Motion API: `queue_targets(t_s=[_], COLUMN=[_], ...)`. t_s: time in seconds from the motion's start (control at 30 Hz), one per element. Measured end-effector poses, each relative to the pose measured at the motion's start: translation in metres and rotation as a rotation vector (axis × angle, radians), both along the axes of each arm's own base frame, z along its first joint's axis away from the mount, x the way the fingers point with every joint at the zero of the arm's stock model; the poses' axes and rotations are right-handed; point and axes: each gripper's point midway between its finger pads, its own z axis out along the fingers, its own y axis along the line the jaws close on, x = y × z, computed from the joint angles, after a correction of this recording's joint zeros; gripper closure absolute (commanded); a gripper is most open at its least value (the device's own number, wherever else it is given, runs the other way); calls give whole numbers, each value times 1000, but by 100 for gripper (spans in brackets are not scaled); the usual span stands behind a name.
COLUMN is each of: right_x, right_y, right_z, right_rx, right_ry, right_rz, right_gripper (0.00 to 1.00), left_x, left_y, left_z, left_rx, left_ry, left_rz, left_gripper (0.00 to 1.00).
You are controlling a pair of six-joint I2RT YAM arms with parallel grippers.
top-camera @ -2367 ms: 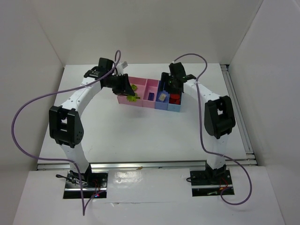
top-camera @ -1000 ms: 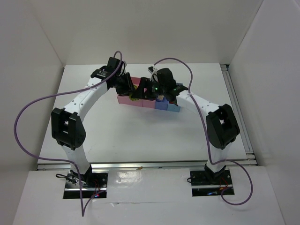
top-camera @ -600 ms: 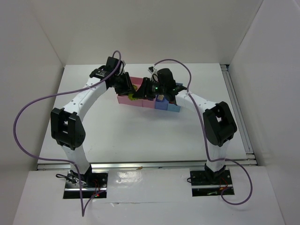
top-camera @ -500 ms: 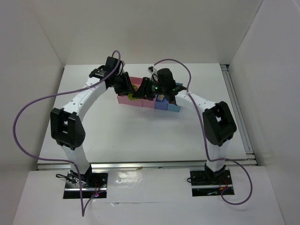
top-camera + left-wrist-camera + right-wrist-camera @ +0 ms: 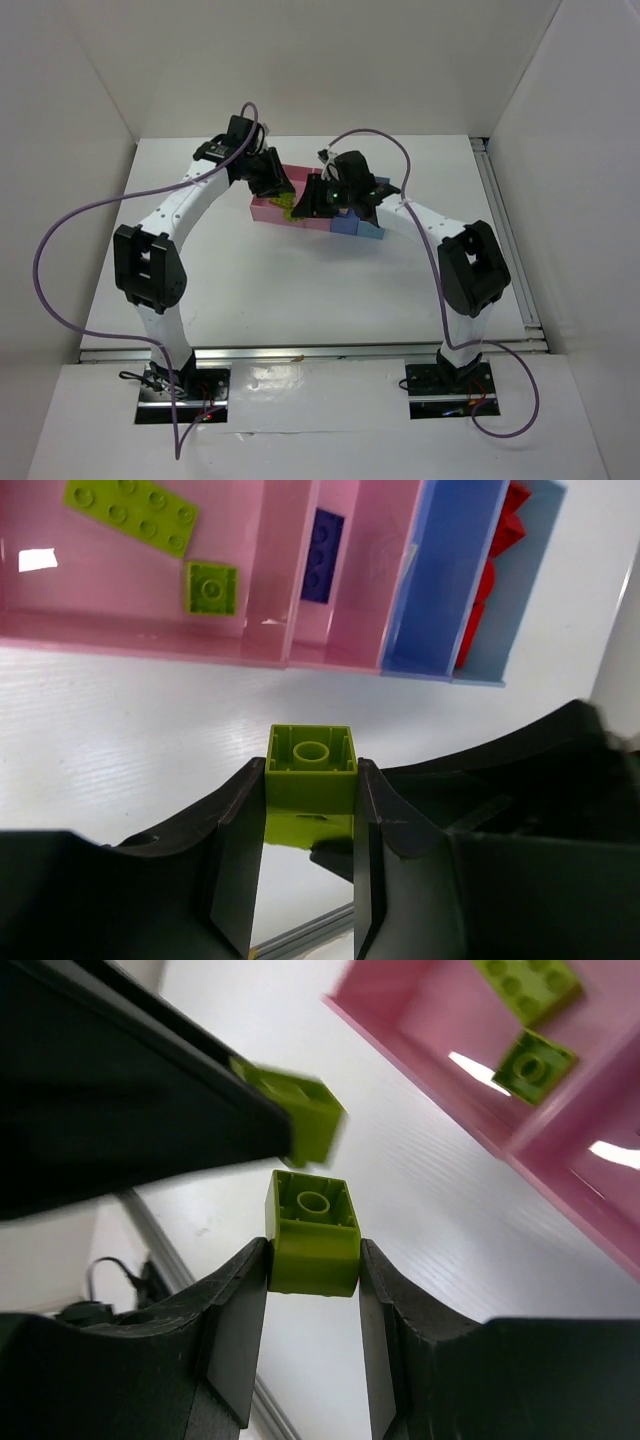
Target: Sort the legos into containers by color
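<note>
I should keep holding the lego in my left gripper and move it about 8 cm outward and about 4 cm down first, then let go. The lego is short of the pink bin's edge, so it would hit the white table if I opened now.
My left gripper (image 5: 311, 785) is shut on a yellow-green lego (image 5: 311, 763), held above the white table just in front of the containers (image 5: 150, 645). Close beside it, my right gripper (image 5: 313, 1265) is shut on a second yellow-green lego (image 5: 313, 1222); the left one's brick (image 5: 308, 1120) shows blurred just above it. The wide pink bin holds a green plate (image 5: 130, 513) and a small green brick (image 5: 211, 587). A dark blue brick (image 5: 323, 555) lies in the narrow pink bin, and red legos (image 5: 497, 540) in the far blue bin. From above, both grippers (image 5: 278, 188) (image 5: 308, 207) seem to meet over the pink bins, but their bricks are still short of the bins' front edge.
The row of bins (image 5: 268, 211) stands mid-table toward the back, with its blue end (image 5: 352, 226) on the right. White walls close the table on three sides. A metal rail (image 5: 300, 350) runs along the near edge.
My right gripper swung left from the blue bins to the left gripper and shut on a green lego. The two grippers have since drawn slightly apart, each with a brick.
</note>
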Motion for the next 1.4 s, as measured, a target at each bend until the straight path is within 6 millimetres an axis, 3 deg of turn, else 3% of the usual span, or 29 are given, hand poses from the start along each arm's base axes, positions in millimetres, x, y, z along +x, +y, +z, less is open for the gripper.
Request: queue_targets(t_s=[0.2, 0.43, 0.47, 0.5, 0.6, 0.63, 0.73, 0.77, 0.8, 1.0, 1.1, 1.2, 1.27, 1.33, 1.37, 1.4], right_x=[-10, 2, 4, 7, 13, 14, 15, 16, 19, 42, 67, 91, 108, 127, 134, 139], right_y=[-29, -61, -66, -69, -80, -82, -86, -85, -84, -69, -54, -37, -25, -9, -2, 4], right_z=[-25, 2, 7, 10, 14, 14, 13, 14, 17, 31, 32, 21, 10, -3, -9, -15], right_rx=[-123, -138, -137, -138, -147, -149, -163, -164, -160, -126, -101, -86, -81, -75, -75, -76], right_ry=[39, -22, -33, -43, -54, -54, -47, -46, -52, -82, -99, -100, -95, -92, -90, -89], right_rz=[-51, -141, -157, -170, -209, -215, -229, -230, -230, -222, -206, -186, -173, -160, -153, -149], right_gripper=[91, 91, 91, 91, 91, 91, 90, 90, 90, 88, 88, 86, 48, 27, 11, 4], left_x=[29, 66, 73, 79, 93, 94, 92, 92, 93, 74, 58, 41, 33, 23, 18, 12], left_y=[-7, -6, -7, -8, -9, -9, -7, -6, -5, 5, 21, 45, 67, 89, 101, 110], left_z=[11, -15, -20, -25, -40, -44, -51, -51, -50, -42, -17, 22, 48, 66, 72, 73], left_rx=[-34, -7, -3, -3, -3, -2, -1, -3, -2, 18, 41, 35, 28, 26, 27, 32], left_ry=[-57, -61, -63, -63, -49, -42, -18, -16, -19, -12, -47, -115, -167, -205, -220, -221], left_rz=[6, 60, 64, 66, 70, 66, 68, 69, 69, 86, 121, 167, 213, 261, 286, 305], left_gripper=[100, 99, 87, 62, 37, 26, 16, 6, 3, 4, 4, 4, 5, 5, 5, 5])
